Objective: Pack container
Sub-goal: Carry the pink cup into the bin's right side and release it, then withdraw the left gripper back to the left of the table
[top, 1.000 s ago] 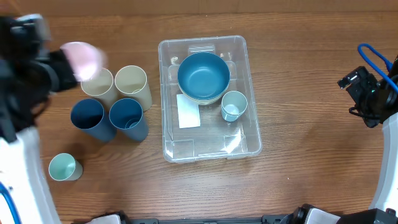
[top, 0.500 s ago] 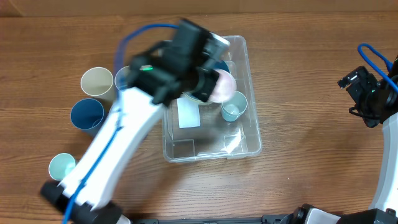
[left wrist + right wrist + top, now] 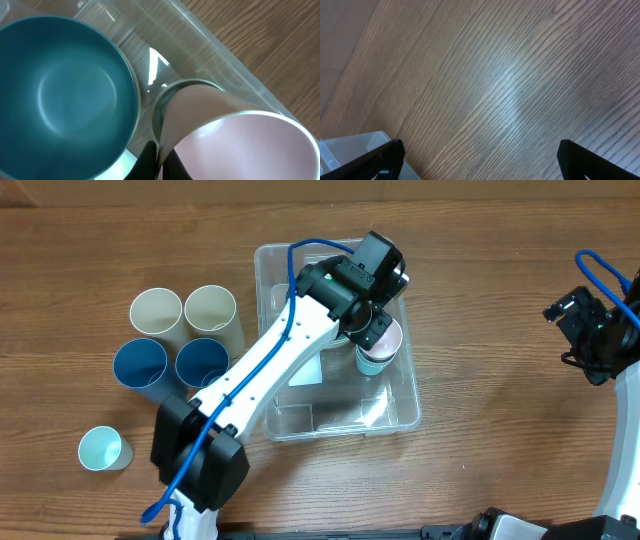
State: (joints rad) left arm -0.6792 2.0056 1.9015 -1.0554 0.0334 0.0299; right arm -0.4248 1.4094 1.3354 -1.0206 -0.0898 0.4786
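Note:
The robot's left gripper will open, because the pink cup's lower end [image 3: 190, 96] is inside the light-blue cup's rim [image 3: 161, 104] and the pink cup would stay nested if the gripper opened now.
The clear plastic container [image 3: 400, 405] lies at the table's middle, with a white label [image 3: 305, 370] on its base. My left gripper [image 3: 375, 330] is shut on the rim of a pink cup [image 3: 388, 340] and holds it tilted over a light-blue cup [image 3: 372, 365] inside the container. In the left wrist view the fingers [image 3: 161, 162] pinch the pink cup's wall [image 3: 240, 145], beside a teal bowl [image 3: 65, 90] in the container [image 3: 220, 55]. My right gripper [image 3: 480, 155] is open and empty above bare wood at the far right [image 3: 590, 330].
Left of the container stand two cream cups [image 3: 155, 310] [image 3: 212, 308], two dark-blue cups [image 3: 140, 365] [image 3: 202, 365] and a mint cup [image 3: 102, 448]. The container's corner shows in the right wrist view [image 3: 350, 150].
My left arm has swung from the far left over the container with the pink cup and has lowered it over the light-blue cup. The right arm has not moved.

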